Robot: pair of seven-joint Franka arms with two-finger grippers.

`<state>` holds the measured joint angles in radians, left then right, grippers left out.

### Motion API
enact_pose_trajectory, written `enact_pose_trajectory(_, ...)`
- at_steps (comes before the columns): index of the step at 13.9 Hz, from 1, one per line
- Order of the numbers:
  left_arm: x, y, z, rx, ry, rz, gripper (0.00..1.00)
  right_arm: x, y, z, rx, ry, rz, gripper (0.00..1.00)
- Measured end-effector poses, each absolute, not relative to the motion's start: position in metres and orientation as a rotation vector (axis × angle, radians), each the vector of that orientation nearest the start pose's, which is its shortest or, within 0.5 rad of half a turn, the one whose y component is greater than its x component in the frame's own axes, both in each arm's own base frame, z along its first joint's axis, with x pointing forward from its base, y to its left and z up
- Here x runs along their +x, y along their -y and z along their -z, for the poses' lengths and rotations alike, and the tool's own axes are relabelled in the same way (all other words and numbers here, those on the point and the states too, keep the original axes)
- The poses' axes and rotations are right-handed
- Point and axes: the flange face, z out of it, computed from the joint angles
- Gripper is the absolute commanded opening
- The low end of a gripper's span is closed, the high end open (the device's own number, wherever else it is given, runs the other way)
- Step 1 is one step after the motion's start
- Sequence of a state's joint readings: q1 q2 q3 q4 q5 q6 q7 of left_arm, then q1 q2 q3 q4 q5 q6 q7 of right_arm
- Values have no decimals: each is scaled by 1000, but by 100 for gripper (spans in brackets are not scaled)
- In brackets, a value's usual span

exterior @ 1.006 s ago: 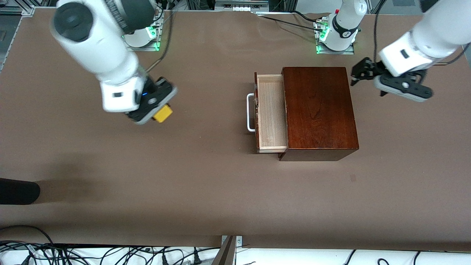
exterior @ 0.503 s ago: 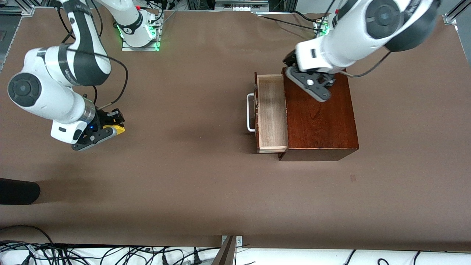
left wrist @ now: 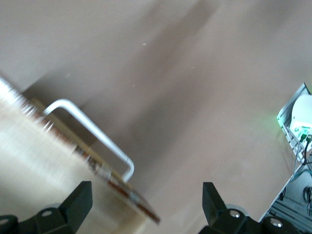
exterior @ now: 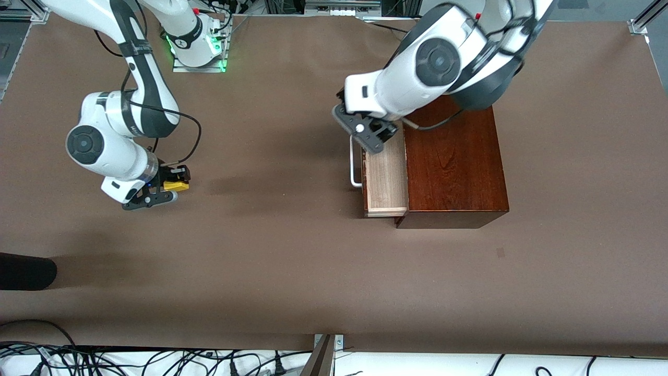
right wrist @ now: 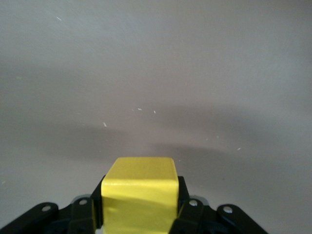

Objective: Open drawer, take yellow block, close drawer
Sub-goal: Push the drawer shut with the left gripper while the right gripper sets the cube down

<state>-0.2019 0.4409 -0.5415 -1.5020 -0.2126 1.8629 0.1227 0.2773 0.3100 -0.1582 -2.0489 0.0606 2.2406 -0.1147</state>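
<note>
The yellow block [exterior: 176, 185] [right wrist: 139, 195] is hanging above the table and its shadow is apart from it, so my right gripper should keep holding it and lower it about 9 cm first, then let go.
The drawer [exterior: 387, 180] stands pulled out of the dark reddish-brown box [exterior: 454, 162]; its pale interior is bare where it shows, and its white handle [exterior: 355, 169] faces the right arm's end. My left gripper [exterior: 369, 140] is open and empty over the drawer's front, at the end farther from the front camera. In the left wrist view my left gripper [left wrist: 145, 209] spans the drawer front [left wrist: 122, 187], with the handle [left wrist: 92, 131] clear of it. My right gripper [exterior: 166, 192] is shut on the yellow block [exterior: 176, 185], low over the table toward the right arm's end. The block [right wrist: 139, 195] fills the jaws of my right gripper [right wrist: 140, 212].
A dark rounded object [exterior: 26, 271] lies at the table's edge at the right arm's end, nearer the front camera. Cables [exterior: 156, 363] run along the front edge. Brown tabletop [exterior: 271, 235] lies between the block and the drawer.
My left arm has swung from past the box, across its top, to over the drawer's front. My right arm has carried the yellow block down toward the right arm's end and lowered it.
</note>
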Motion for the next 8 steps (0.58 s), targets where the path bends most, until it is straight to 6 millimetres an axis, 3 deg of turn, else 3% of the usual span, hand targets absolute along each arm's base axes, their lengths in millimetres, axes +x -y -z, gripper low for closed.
enact_pose_trajectory(3, 545, 428, -375, -3096, -1796, -176, 100, 553, -68, -246, -3137, 255, -162, 0)
enact_pose_trajectory(5, 559, 429, -331, -2974, -2032, -86, 100, 547, -67, -234, -3142, 226, -178, 0)
enact_pose_trajectory(6, 559, 433, -317, -2924, -2102, -67, 100, 546, -67, -230, -3144, 216, -187, 0)
enact_pose_trajectory(8, 551, 451, -315, -2858, -2169, -42, 100, 545, -67, -221, -3148, 206, -197, 0)
